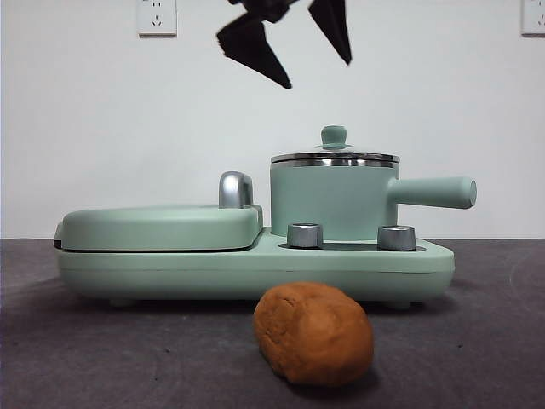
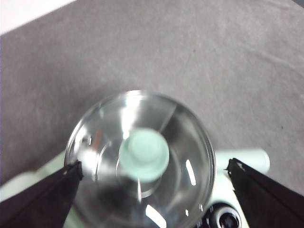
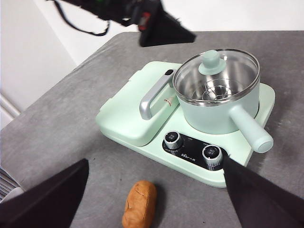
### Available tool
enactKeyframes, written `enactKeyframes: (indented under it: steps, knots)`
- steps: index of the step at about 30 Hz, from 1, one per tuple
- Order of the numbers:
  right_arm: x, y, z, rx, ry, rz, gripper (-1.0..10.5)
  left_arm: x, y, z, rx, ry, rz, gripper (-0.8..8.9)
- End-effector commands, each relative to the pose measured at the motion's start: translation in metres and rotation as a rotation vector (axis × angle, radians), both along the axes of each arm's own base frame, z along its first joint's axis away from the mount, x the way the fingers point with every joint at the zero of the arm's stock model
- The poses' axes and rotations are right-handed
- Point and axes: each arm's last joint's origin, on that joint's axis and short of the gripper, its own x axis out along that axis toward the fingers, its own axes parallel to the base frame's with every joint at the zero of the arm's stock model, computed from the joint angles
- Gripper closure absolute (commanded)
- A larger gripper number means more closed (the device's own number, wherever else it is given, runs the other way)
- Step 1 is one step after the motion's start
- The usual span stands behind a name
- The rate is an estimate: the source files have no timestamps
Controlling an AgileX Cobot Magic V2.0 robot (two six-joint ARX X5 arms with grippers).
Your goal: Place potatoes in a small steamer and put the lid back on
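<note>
The glass lid lies flat and wide across the steamer. So my left gripper should next grab the lid by its mint knob (image 1: 334,137) (image 2: 144,155).
The potato (image 1: 313,334) lies on the dark table in front of the appliance; it also shows in the right wrist view (image 3: 140,204). The small steamer (image 1: 332,204) stands on the right of the base, handle pointing right, with the glass lid (image 1: 334,157) on it. My left gripper (image 1: 319,72) hangs open above the lid, apart from it; in the left wrist view (image 2: 154,164) its jaws stand wide on either side of the lid (image 2: 185,142). My right gripper (image 3: 156,161) is open and empty, high and back from the steamer (image 3: 213,114).
A flat mint-green griddle with a chrome handle (image 1: 157,226) fills the left of the base. Two steel knobs (image 1: 305,235) sit on the base in front of the pot. A white wall with sockets (image 1: 157,17) stands behind.
</note>
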Motion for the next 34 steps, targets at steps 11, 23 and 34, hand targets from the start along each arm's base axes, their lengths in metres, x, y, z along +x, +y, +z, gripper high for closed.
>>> enactKeyframes:
  steps: [11,23,34]
  knots:
    - [-0.001,0.0,0.003,0.001,-0.001,-0.002,4.9,0.03,-0.031,-0.04,0.048,-0.001,-0.012,3.17]
    - [-0.002,0.0,0.003,0.0,0.009,-0.004,4.9,0.038,-0.039,-0.061,0.069,0.019,-0.017,4.76]
    - [-0.002,0.0,0.003,0.0,0.009,-0.004,4.9,0.037,-0.038,-0.063,0.086,0.032,-0.023,5.45]
